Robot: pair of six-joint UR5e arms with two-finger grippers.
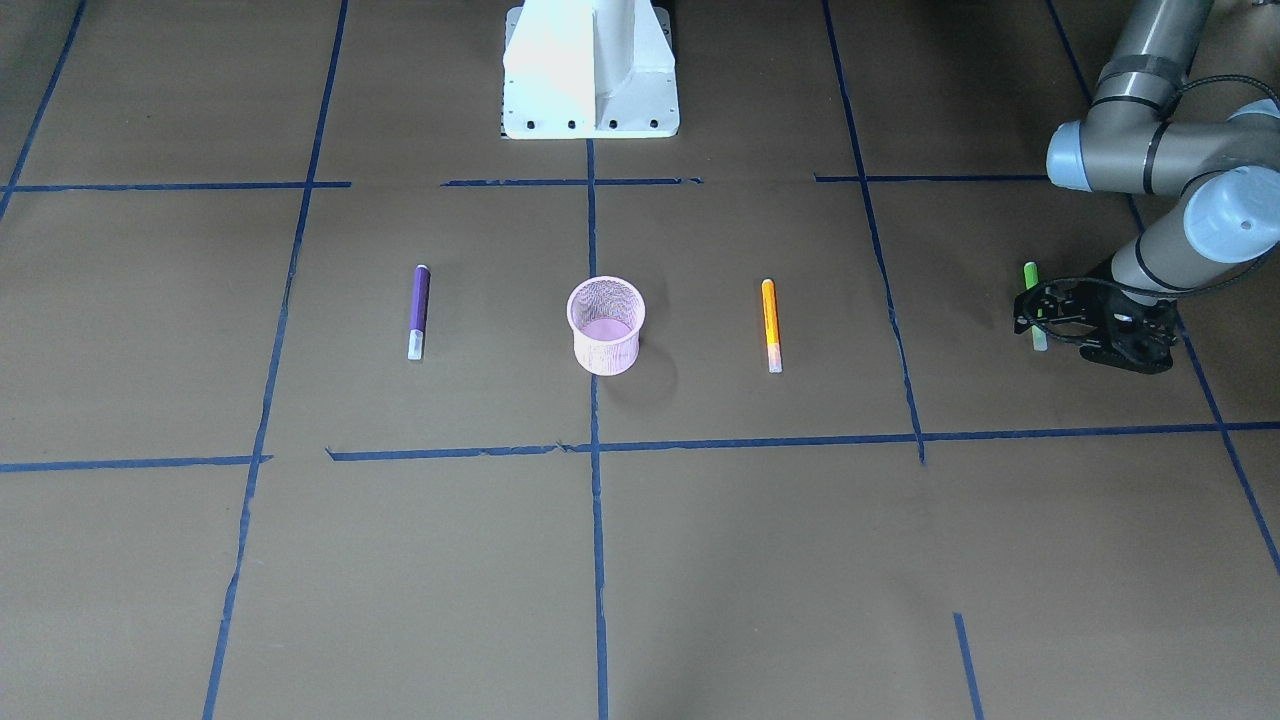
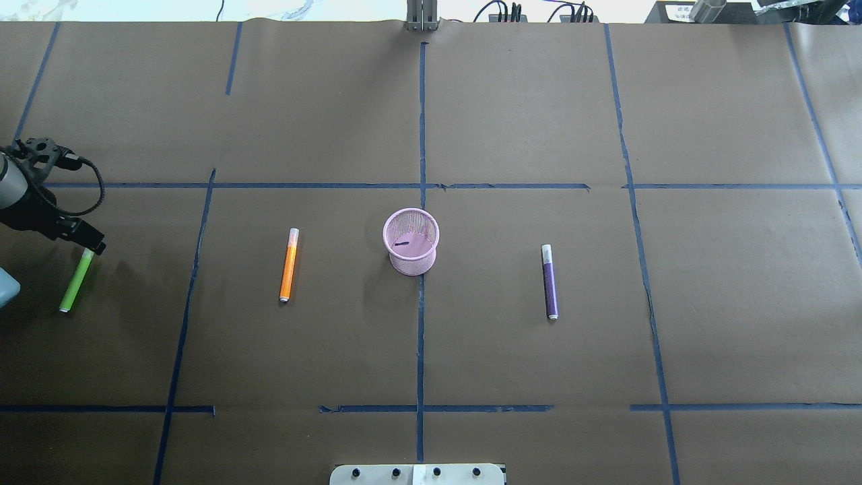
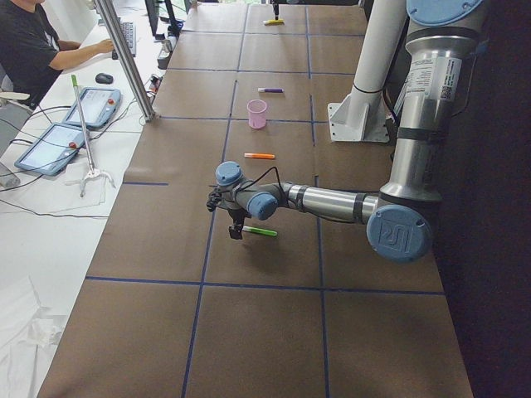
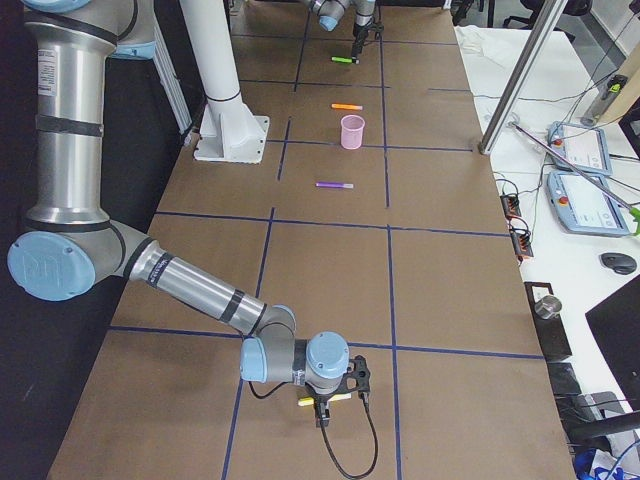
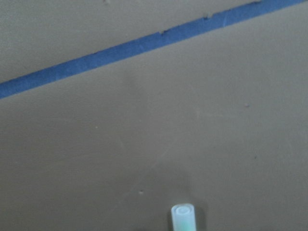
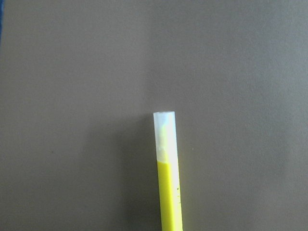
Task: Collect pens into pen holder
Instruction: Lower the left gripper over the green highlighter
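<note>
My left gripper grabs the green pen by its body (image 1: pixel 1030 277) next, to collect the green pen into the pen holder (image 1: pixel 606 340).
The pink mesh pen holder (image 1: pixel 606 340) stands upright at the table's middle. The purple pen (image 1: pixel 418 310) lies on one side of it and the orange pen (image 1: pixel 769 322) on the other, both apart from it. The green pen (image 1: pixel 1030 274) lies flat near the table's end on my left. My left gripper (image 1: pixel 1037 312) is low over the pen's pale end (image 5: pixel 183 217), fingers open on either side. My right gripper (image 4: pixel 322 415) shows in the exterior right view and, small, in the exterior left view, and I cannot tell if it is open or shut.
A yellow pen (image 6: pixel 168 187) with a pale end lies under my right gripper near the table's end on my right. The robot's white base (image 1: pixel 590 70) stands behind the holder. Blue tape lines cross the brown table. An operator (image 3: pixel 33 50) sits beyond the far edge.
</note>
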